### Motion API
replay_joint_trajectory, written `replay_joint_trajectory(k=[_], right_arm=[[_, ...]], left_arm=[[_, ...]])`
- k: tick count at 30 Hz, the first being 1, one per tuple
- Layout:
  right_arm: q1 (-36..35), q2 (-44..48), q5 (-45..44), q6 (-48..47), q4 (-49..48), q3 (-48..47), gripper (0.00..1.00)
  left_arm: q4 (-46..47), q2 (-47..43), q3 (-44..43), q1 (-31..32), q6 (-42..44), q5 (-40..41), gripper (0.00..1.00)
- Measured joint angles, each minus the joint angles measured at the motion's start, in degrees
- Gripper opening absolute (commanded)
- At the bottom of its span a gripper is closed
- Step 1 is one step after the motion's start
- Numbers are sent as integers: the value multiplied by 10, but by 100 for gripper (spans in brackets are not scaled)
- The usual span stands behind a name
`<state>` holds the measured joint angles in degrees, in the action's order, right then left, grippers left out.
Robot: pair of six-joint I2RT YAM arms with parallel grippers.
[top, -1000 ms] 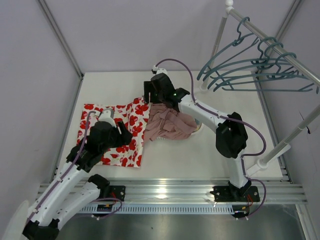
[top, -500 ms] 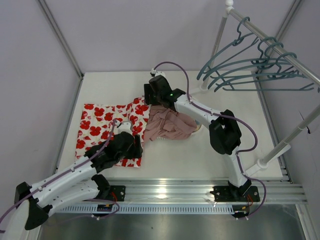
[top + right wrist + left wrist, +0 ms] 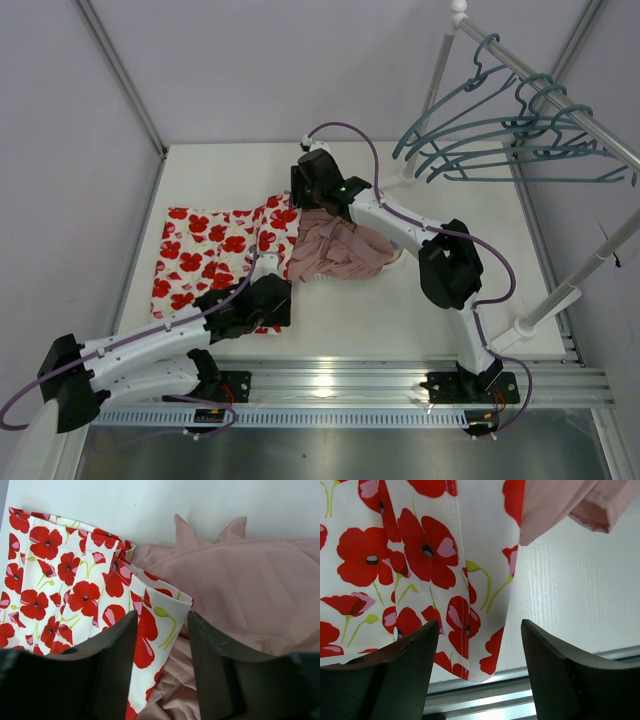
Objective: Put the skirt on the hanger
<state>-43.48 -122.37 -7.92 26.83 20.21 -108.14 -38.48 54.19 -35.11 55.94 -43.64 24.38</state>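
Note:
The left gripper grabs the skirt's near corner (image 3: 272, 328) (image 3: 479, 661) on the pink garment's side next, to fold that edge of the skirt over for hanging.
The skirt (image 3: 215, 255), white with red poppies, lies flat on the left of the table, and its right edge overlaps a pink garment. My left gripper (image 3: 278, 305) is low over the skirt's near right corner. In the left wrist view that corner (image 3: 480, 662) hangs between the wide-open fingers (image 3: 395, 680), touching neither. My right gripper (image 3: 300, 205) is at the skirt's far right corner. In the right wrist view a raised fold of skirt (image 3: 160, 625) stands between its narrowed fingers (image 3: 225, 670). A teal-grey hanger (image 3: 470, 125) hangs among several alike at the back right.
A dusty-pink garment (image 3: 340, 250) lies crumpled beside the skirt, under the right arm. A metal rail (image 3: 560, 100) on posts carries the hangers. The table's front edge and aluminium frame (image 3: 520, 700) lie just past the skirt corner.
My left arm has swung right and stretched low, from the skirt's middle to its near right corner. The right gripper stayed at the far corner and its jaws narrowed around the fold.

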Motion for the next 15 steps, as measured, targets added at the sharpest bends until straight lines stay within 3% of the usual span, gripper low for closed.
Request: replay_joint_trajectory(k=[4,7,10,11,14,15], right_arm=[[0,0,1,1,-2,0,44],[0,0,1,1,-4,0,38],[0,0,2,1,-4,0,32],[0,0,2,1,-4,0,28],[0,0,5,3,-6,0,17],[0,0,6,3,-7,0,15]], left_arm=[[-18,10,0,9,-20,16,69],[-19,7,7,10,-31,23,58],[-10,2,27,11,-43,21,30],[-8,1,32,11,-46,20,16],[-1,-11,45,12,-52,20,1],[-2,-17,46,12,-56,21,0]])
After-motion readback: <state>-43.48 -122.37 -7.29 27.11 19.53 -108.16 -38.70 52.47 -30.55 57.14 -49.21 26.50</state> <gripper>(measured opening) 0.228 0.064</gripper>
